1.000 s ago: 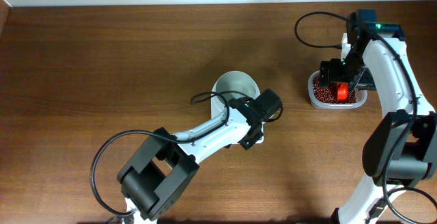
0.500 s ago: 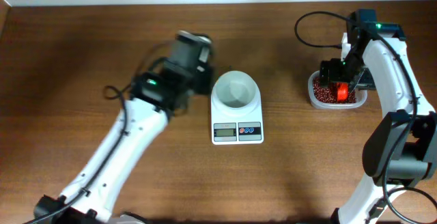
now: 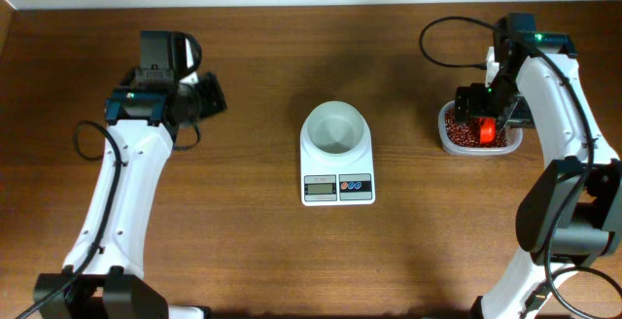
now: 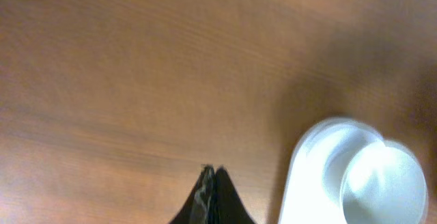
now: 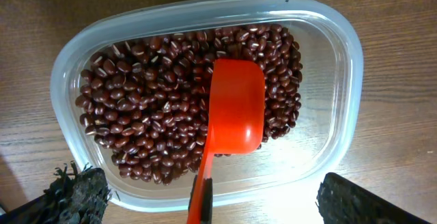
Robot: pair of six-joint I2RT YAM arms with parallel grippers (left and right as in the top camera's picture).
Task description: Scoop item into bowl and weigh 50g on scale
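The scale (image 3: 338,189) and bowl (image 3: 336,128) would stay where they are and my left gripper would go up alone if I lifted it now. My left gripper is closed on air, short of both.
The white bowl (image 3: 336,128) stands on the white scale (image 3: 338,189) at the table's middle; nothing shows inside it. The item, dark red-brown beans (image 5: 147,118), fills a clear plastic container (image 5: 341,43) at the right (image 3: 450,142). An orange scoop (image 5: 235,108) lies on the beans, its handle pointing towards my right gripper (image 5: 225,200). That gripper (image 3: 483,120) hovers open over the container, its fingers (image 5: 78,197) wide apart on either side of the handle and apart from it. My left gripper (image 3: 216,97) is shut and empty, above bare wood left of the scale (image 4: 307,183).
The right arm's black cable (image 3: 442,42) loops over the table behind the container. In the left wrist view the bowl (image 4: 382,183) sits at the lower right, a short way from the shut gripper (image 4: 210,173).
My left arm has swung from over the bowl and scale out to the left, leaving them uncovered. The right arm, scoop and container have not moved.
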